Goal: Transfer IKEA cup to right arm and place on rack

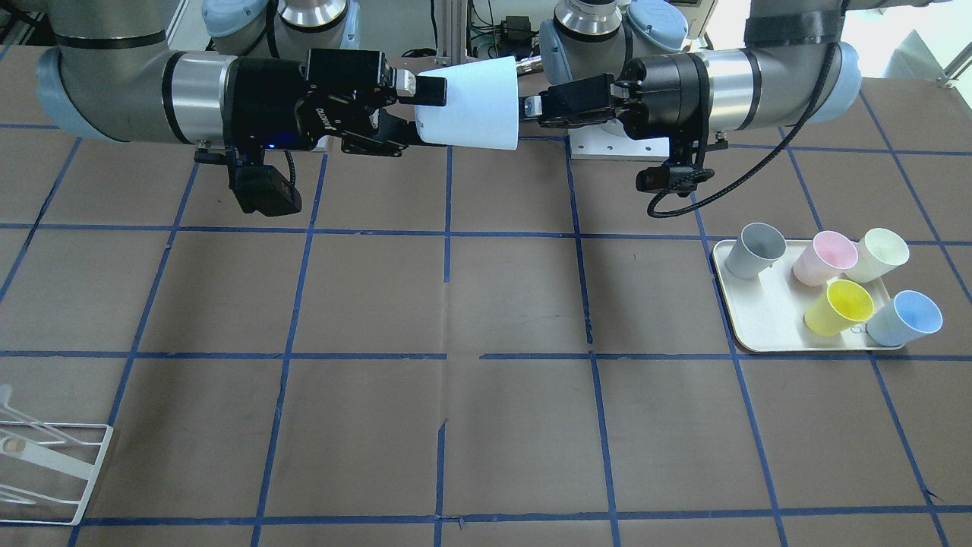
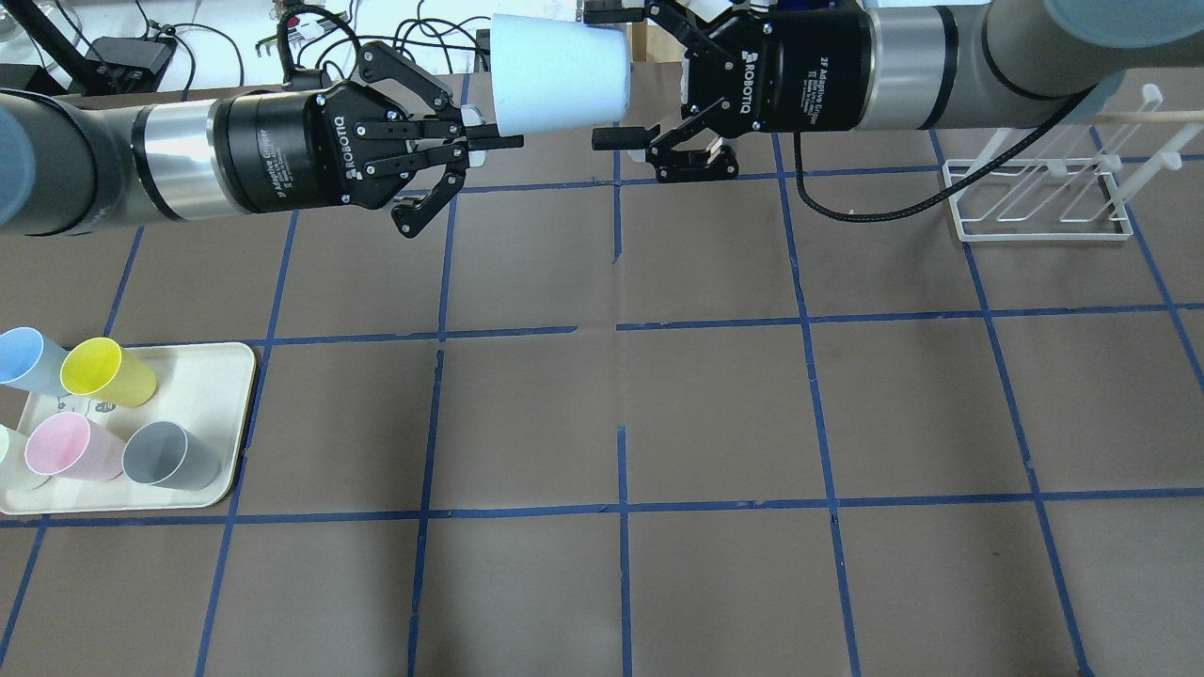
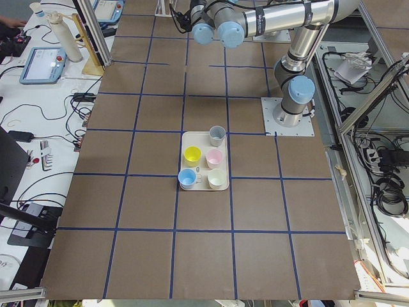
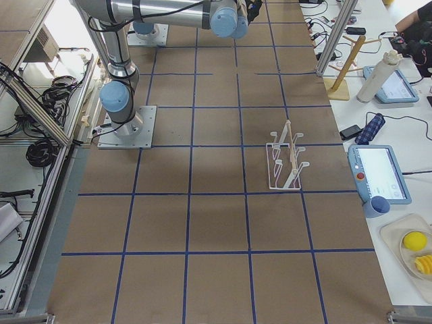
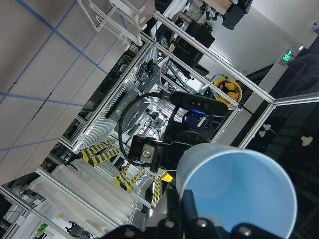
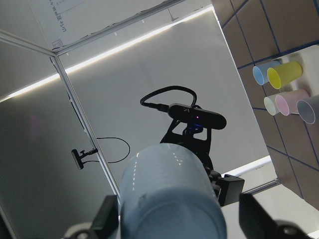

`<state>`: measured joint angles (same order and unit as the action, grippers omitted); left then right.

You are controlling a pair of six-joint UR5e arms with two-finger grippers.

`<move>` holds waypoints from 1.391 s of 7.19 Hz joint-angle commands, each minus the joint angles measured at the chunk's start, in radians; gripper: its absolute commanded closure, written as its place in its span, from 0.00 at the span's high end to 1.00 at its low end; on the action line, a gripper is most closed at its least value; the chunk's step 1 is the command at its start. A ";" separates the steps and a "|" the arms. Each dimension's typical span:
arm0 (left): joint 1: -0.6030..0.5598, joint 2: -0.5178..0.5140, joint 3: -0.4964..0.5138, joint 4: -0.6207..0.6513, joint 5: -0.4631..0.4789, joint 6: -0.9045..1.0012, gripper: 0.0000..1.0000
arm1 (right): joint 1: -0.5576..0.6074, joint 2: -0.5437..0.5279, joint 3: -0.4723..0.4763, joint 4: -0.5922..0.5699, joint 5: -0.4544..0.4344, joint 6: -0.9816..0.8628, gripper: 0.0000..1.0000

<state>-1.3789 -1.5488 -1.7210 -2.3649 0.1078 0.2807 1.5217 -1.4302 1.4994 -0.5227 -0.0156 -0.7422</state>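
My right gripper is to grab the pale blue IKEA cup by its narrow base point(image 1: 428, 118) next, and then it will carry the cup over to the rack point(image 1: 50, 465).
The pale blue IKEA cup point(image 2: 560, 75) is held on its side high above the table, between the two arms; it also shows in the front view point(image 1: 474, 106). My left gripper point(image 2: 494, 136) is shut on the cup's rim, one finger inside the mouth point(image 5: 187, 209). My right gripper point(image 2: 616, 75) is open, its fingers point(image 2: 621, 139) straddling the cup's narrow base with gaps showing in the right wrist view point(image 6: 169, 194). The white wire rack point(image 2: 1035, 202) stands on the table at the far right, below the right arm.
A cream tray point(image 2: 235, 376) at the near left holds a second blue cup point(image 2: 23, 357), a yellow cup point(image 2: 103, 371), a pink cup point(image 2: 71, 447), a grey cup point(image 2: 169, 456) and a pale cup. Brown table with blue tape grid.
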 commanded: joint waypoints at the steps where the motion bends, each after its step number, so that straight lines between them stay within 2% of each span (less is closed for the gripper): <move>1: 0.000 0.003 0.000 -0.001 0.000 0.000 0.00 | 0.002 -0.004 -0.002 0.000 0.009 0.003 0.82; 2: 0.000 0.003 0.001 -0.001 0.000 0.000 0.00 | 0.005 -0.004 -0.005 0.001 0.008 0.004 0.79; 5: 0.000 0.007 0.000 -0.002 0.000 -0.001 0.00 | 0.003 -0.010 -0.010 0.001 0.008 0.004 0.49; 7: 0.006 0.013 0.003 0.001 0.000 -0.001 0.00 | 0.003 -0.010 -0.011 0.001 0.008 0.006 0.44; 8: 0.012 0.019 0.003 0.001 0.001 -0.008 0.79 | 0.002 -0.010 -0.013 0.001 0.008 0.007 0.43; 9: 0.015 0.022 0.003 0.000 0.004 -0.014 0.88 | 0.000 -0.009 -0.013 0.001 0.008 0.012 0.40; 10: 0.024 0.022 0.008 0.001 0.009 -0.035 0.92 | -0.009 -0.010 -0.016 0.001 0.005 0.015 0.37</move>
<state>-1.3632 -1.5281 -1.7167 -2.3646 0.1119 0.2640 1.5203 -1.4399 1.4857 -0.5215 -0.0083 -0.7312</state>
